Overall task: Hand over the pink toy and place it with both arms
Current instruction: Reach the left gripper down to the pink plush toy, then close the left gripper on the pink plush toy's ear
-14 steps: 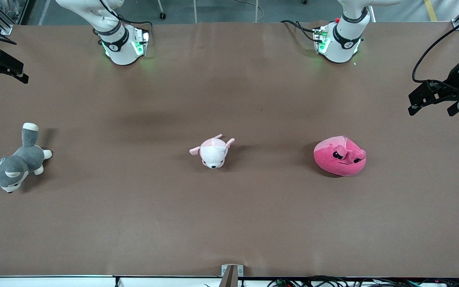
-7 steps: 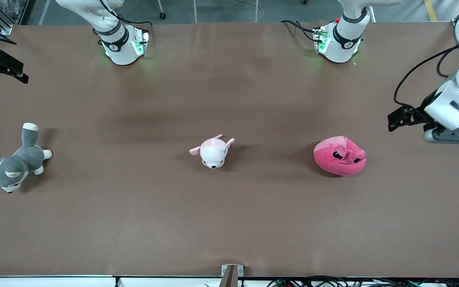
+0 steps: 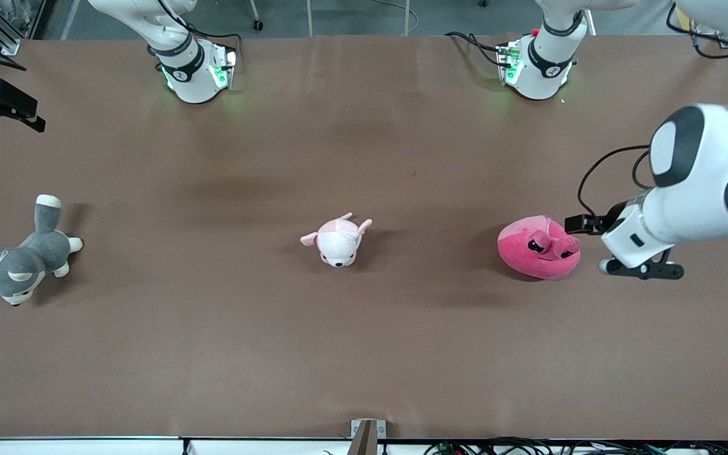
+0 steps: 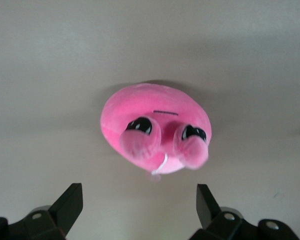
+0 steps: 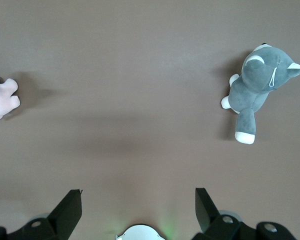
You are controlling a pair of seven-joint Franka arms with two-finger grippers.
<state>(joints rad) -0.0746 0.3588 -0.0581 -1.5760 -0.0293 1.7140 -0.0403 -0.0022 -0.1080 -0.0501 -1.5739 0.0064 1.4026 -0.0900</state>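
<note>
My left gripper should go to the pink toy and take it by its stalk eye. That leaves the pink toy's round body free for the handover.
The pink toy is a round hot-pink plush with two stalk eyes, lying on the brown table toward the left arm's end. My left gripper hangs beside it on the side toward the left arm's end, open and holding nothing. In the left wrist view the pink toy lies just ahead of the spread fingertips of the left gripper, apart from them. My right gripper waits over the table's edge at the right arm's end. The right wrist view shows the right gripper open and empty.
A pale pink-and-white puppy plush lies mid-table. A grey-and-white dog plush lies at the right arm's end. Both arm bases stand along the farther edge. Bare brown table stretches toward the front camera.
The left arm has swung in from the table's end toward the pink toy, bringing its open gripper beside it. The right arm and all three toys have not moved.
</note>
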